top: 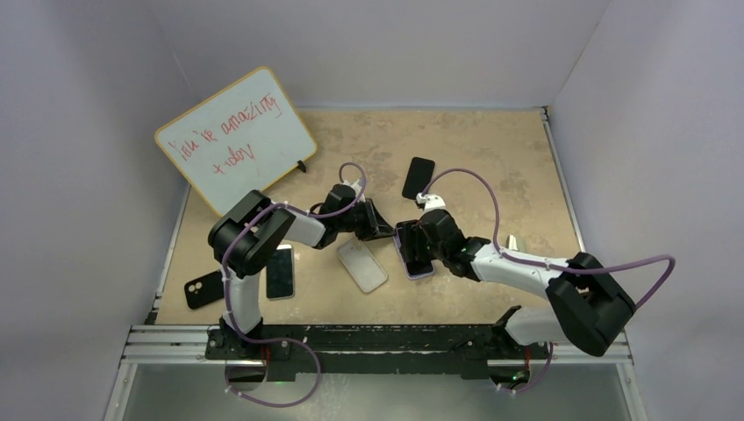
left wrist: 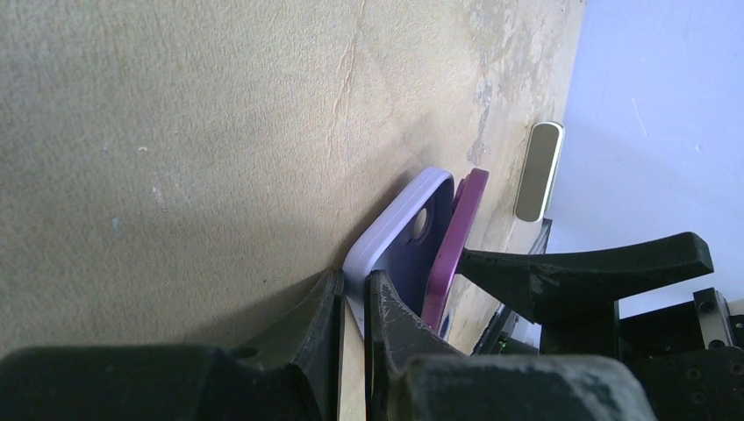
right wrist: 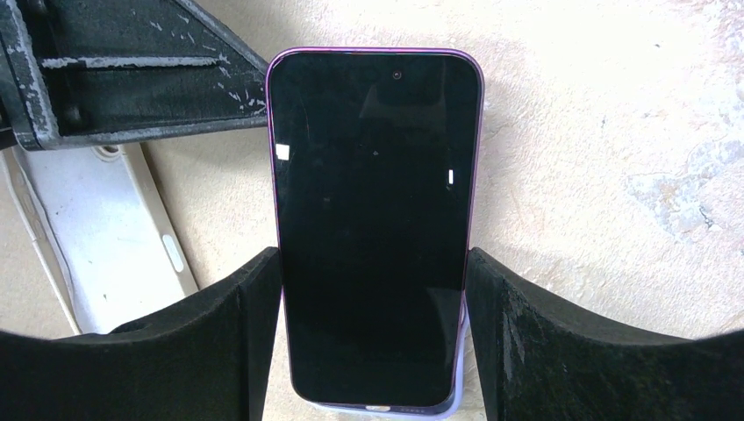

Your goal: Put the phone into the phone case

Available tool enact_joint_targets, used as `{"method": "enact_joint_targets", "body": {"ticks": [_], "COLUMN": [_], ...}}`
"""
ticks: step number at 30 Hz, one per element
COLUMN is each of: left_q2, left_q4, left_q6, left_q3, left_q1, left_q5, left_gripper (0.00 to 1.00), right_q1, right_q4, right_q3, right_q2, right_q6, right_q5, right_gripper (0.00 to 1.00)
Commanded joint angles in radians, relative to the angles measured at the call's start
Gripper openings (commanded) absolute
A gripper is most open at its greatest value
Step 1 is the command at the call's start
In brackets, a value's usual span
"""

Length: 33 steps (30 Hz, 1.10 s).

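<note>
The phone is over the open lavender phone case (right wrist: 452,399) with its lower end inside the case's rim, so it is now time for my right gripper to let go.
The phone (right wrist: 373,228), black-screened with a purple frame, stands tilted on the table, its lower end sitting in the lavender phone case (right wrist: 452,399). My right gripper (right wrist: 373,263) is shut on the phone, one finger on each long side. In the left wrist view the phone case (left wrist: 404,237) lies against the table, with the phone (left wrist: 452,246) leaning out of it at an angle. My left gripper (left wrist: 354,279) is shut on the case's rim at the near corner. From above, both grippers meet at mid-table: left gripper (top: 392,231), right gripper (top: 412,254).
A white case or phone (top: 362,265) lies just in front of the left gripper. A black phone (top: 418,178) lies further back. Another phone (top: 281,271) and a black case (top: 203,289) lie at the left. A whiteboard (top: 235,139) leans at the back left. A silver-edged item (left wrist: 538,171) lies to the right.
</note>
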Motion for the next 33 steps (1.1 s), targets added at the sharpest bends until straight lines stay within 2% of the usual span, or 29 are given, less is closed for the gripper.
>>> {"method": "enact_joint_targets", "body": {"ticks": [1,6,10,14,18,22,27,33], "left_q2": [0.002,-0.006,-0.052,-0.133,-0.197,-0.225,-0.218,-0.178], "left_q4": [0.030,0.003,-0.061,-0.183,-0.265,-0.295,-0.275,-0.220], "left_q6": [-0.003,0.031,0.063,0.134,0.185,0.209,0.198,0.178], "left_q3": [0.030,0.063,0.067,0.080,0.092,0.091,0.065,0.041], "left_q1": [0.005,0.007,0.011,0.010,0.008,0.002,-0.018,-0.049], "left_q5": [-0.017,-0.001,-0.024,-0.100,-0.147,-0.147,-0.108,-0.076], "left_gripper": [0.00,0.00,0.28,0.40,0.48,0.51,0.51,0.49], "right_q1": [0.017,0.017,0.017,0.018,0.017,0.009,-0.063,-0.243], "right_q4": [-0.046,-0.054,-0.087,-0.170,-0.185,-0.201,-0.207,-0.111], "right_q3": [-0.035,-0.015,0.022,0.066,0.084,0.117,0.143,0.062], "right_q2": [-0.036,-0.025,-0.023,-0.049,-0.092,-0.089,-0.072,-0.076], "right_q6": [0.036,0.050,0.061,0.083,0.080,0.070,0.070,0.131], "right_q5": [0.027,0.027,0.035,0.006,-0.008,-0.034,-0.119,-0.362], "right_gripper": [0.47,0.67,0.78,0.85,0.98,0.98,0.88,0.81]}}
